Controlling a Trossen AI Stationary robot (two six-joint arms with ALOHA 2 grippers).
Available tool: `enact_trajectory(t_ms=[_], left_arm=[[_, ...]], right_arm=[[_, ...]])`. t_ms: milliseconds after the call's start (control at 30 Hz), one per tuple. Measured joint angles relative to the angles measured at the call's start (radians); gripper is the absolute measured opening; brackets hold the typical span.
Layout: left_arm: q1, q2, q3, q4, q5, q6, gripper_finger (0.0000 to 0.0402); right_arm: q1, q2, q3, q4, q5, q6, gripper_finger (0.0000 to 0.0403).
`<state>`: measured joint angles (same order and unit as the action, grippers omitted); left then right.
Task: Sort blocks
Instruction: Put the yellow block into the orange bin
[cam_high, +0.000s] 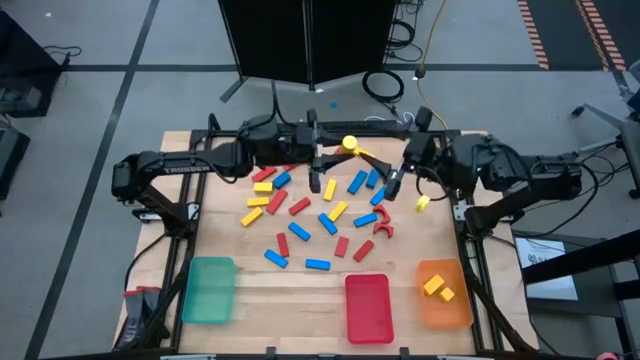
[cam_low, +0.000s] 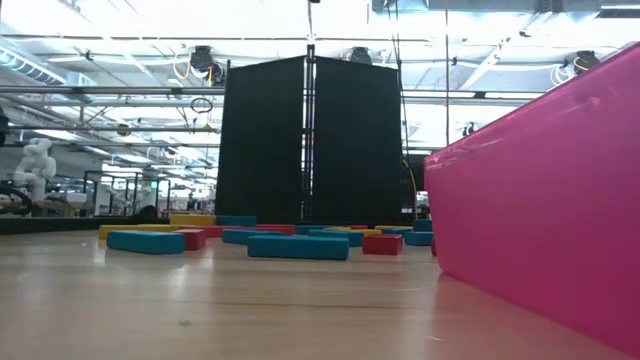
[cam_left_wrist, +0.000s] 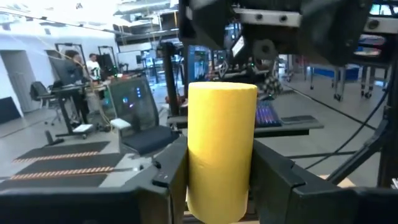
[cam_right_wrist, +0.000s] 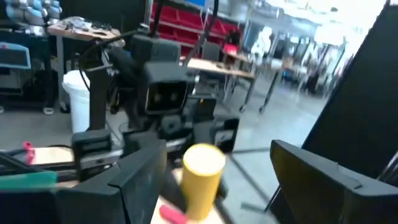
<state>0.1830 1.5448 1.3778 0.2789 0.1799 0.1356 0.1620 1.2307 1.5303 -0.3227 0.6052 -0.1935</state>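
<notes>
The left gripper's fingers cover the lower half of the yellow cylinder, so the right gripper will next grab the cylinder by its bare upper end (cam_high: 349, 143) (cam_right_wrist: 204, 167).
Red, blue and yellow blocks (cam_high: 320, 215) lie scattered on the middle of the wooden table (cam_high: 250, 300); the low view shows them as flat bars (cam_low: 298, 246). My left gripper (cam_high: 343, 152) is raised over the table's far part, shut on a yellow cylinder block (cam_left_wrist: 222, 149). To its right my right gripper (cam_high: 393, 183) is also raised, open and facing the cylinder (cam_right_wrist: 202, 177), with nothing between its fingers. One small yellow block (cam_high: 422, 202) lies apart near the right edge. My left gripper pinches the cylinder's round side, at its lower half (cam_left_wrist: 200, 186), between its two fingers (cam_left_wrist: 171, 171). The fingers reach in about level from the table's left side. The cylinder stands upright in the hold, lifted clear of the table.
Along the near edge stand a green tray (cam_high: 210, 290), a red tray (cam_high: 367, 308), whose wall fills the right of the low view (cam_low: 540, 220), and an orange tray (cam_high: 452, 310) holding two yellow blocks (cam_high: 438, 288). A black panel (cam_high: 305, 40) stands beyond the far edge.
</notes>
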Motion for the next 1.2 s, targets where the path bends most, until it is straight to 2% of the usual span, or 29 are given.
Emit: enact_trajectory(t_ms=[267, 367, 600, 933, 1200], left_arm=[[-0.027, 0.000, 0.000, 0.052, 0.000, 0.000, 0.0132], [-0.031, -0.001, 0.000, 0.074, 0.000, 0.000, 0.0132], [-0.035, -0.001, 0.000, 0.072, -0.002, 0.000, 0.0132], [-0.035, -0.001, 0.000, 0.073, -0.002, 0.000, 0.0132], [-0.035, -0.001, 0.000, 0.073, -0.002, 0.001, 0.0132]], right_arm=[[-0.068, 0.034, 0.000, 0.006, -0.188, -0.004, 0.0294], [-0.090, 0.056, 0.000, 0.007, -0.217, -0.002, 0.0294], [-0.104, 0.080, -0.001, 0.015, -0.220, 0.013, 0.0292], [-0.111, 0.079, 0.000, 0.061, -0.219, -0.032, 0.0256], [-0.111, 0.083, 0.000, 0.057, -0.220, -0.036, 0.0254]])
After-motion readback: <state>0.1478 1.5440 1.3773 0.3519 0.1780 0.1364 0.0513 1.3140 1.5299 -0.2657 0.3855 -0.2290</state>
